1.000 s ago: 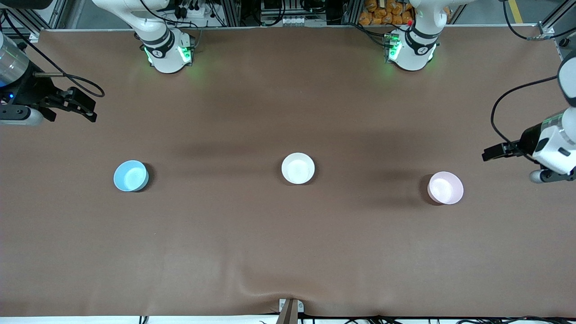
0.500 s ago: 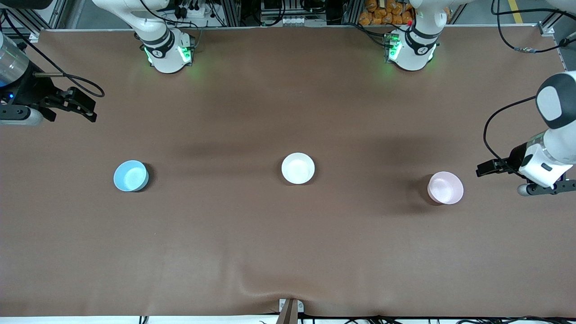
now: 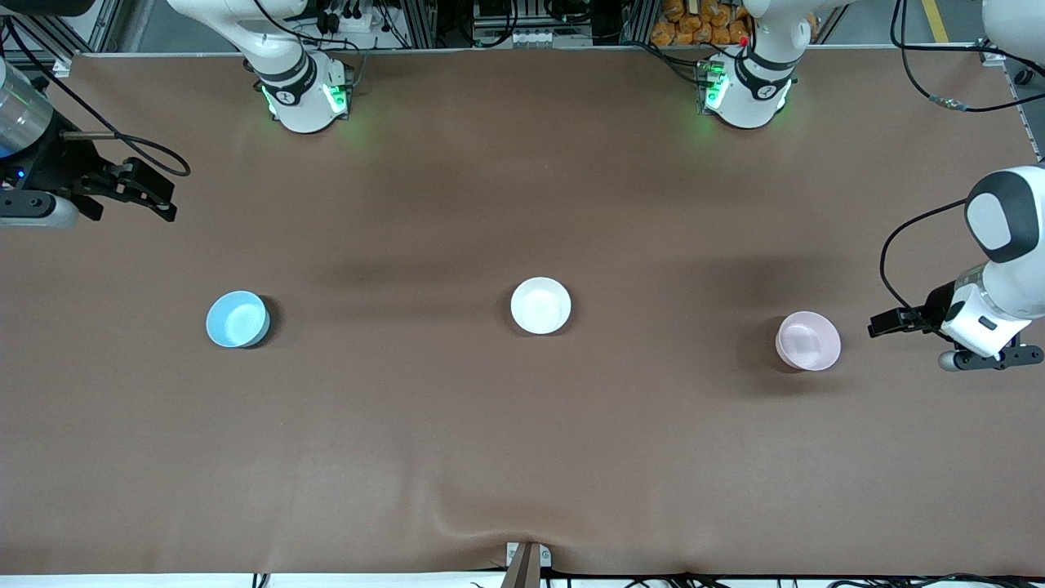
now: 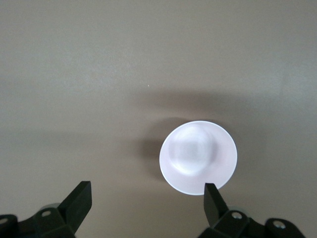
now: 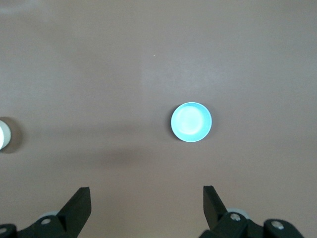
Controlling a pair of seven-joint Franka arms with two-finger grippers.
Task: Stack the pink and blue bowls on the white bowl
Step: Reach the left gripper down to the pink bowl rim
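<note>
I next need to stack the pink bowl (image 3: 807, 340) on the white bowl, so my left gripper needs to grab the pink bowl by its rim.
The white bowl (image 3: 540, 305) sits upright mid-table. The light blue bowl (image 3: 237, 319) sits toward the right arm's end and the pale pink bowl (image 3: 807, 340) toward the left arm's end, all in one row. My left gripper (image 4: 147, 192) is open and empty, up over the table beside the pink bowl (image 4: 198, 156), on its side toward the left arm's end; its hand (image 3: 984, 331) shows in the front view. My right gripper (image 5: 146, 196) is open and empty, high over the table's right-arm edge, with the blue bowl (image 5: 191, 122) well off from it. The right arm waits.
The brown cloth (image 3: 522, 441) covers the whole table and has a small wrinkle at its near edge. The two arm bases (image 3: 304, 94) stand along the edge farthest from the front camera. The white bowl's edge shows in the right wrist view (image 5: 4, 134).
My left arm has swung its hand toward the front camera, level with the pink bowl and slightly closer to it. The right arm and all three bowls have not moved.
</note>
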